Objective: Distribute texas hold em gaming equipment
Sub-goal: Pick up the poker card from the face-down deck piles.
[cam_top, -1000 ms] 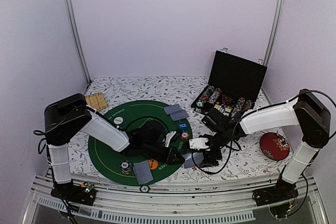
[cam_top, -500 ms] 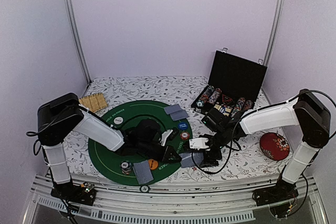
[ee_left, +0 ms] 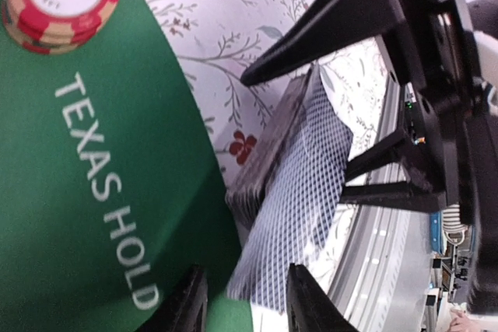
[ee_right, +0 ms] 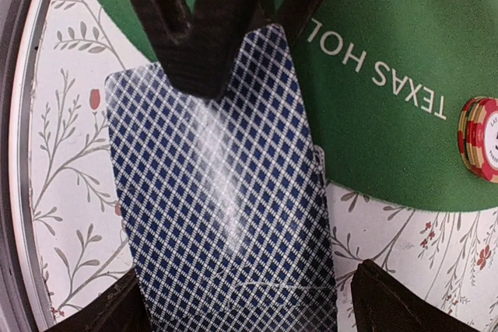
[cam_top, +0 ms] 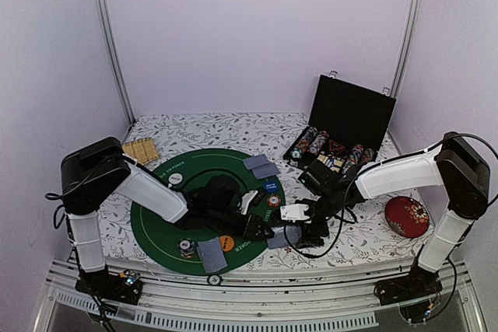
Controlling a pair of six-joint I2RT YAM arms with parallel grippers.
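The slid-off top card has its jutting end (cam_top: 270,238) between the left gripper's fingers, so the left gripper needs to close now and would hold the card.
A deck of blue-backed playing cards (cam_top: 280,237) lies at the right edge of the green felt mat (cam_top: 167,223). My right gripper (cam_top: 299,231) is open and straddles the deck (ee_right: 226,215); its right finger stands clear of the cards. My left gripper (cam_top: 261,228) is open, and the near end of the slid-off top card (ee_left: 303,184) lies between its fingertips (ee_left: 187,301). Two cards (cam_top: 261,166) lie at the mat's far side, and more cards (cam_top: 212,254) at its near edge. A red chip stack (cam_top: 274,200), a blue chip (cam_top: 271,187), an orange chip (cam_top: 226,242), a striped chip (cam_top: 186,246) and a white button (cam_top: 176,179) sit on the mat.
An open black chip case (cam_top: 342,134) with rows of chips stands at the back right. A red round disc (cam_top: 407,216) lies at the right. A tan bamboo mat (cam_top: 142,149) lies at the back left. The table's metal front rail (cam_top: 233,285) runs just in front of the deck.
My left arm drew back slightly to the left, then came back toward the deck. My right arm and the deck have stayed in place.
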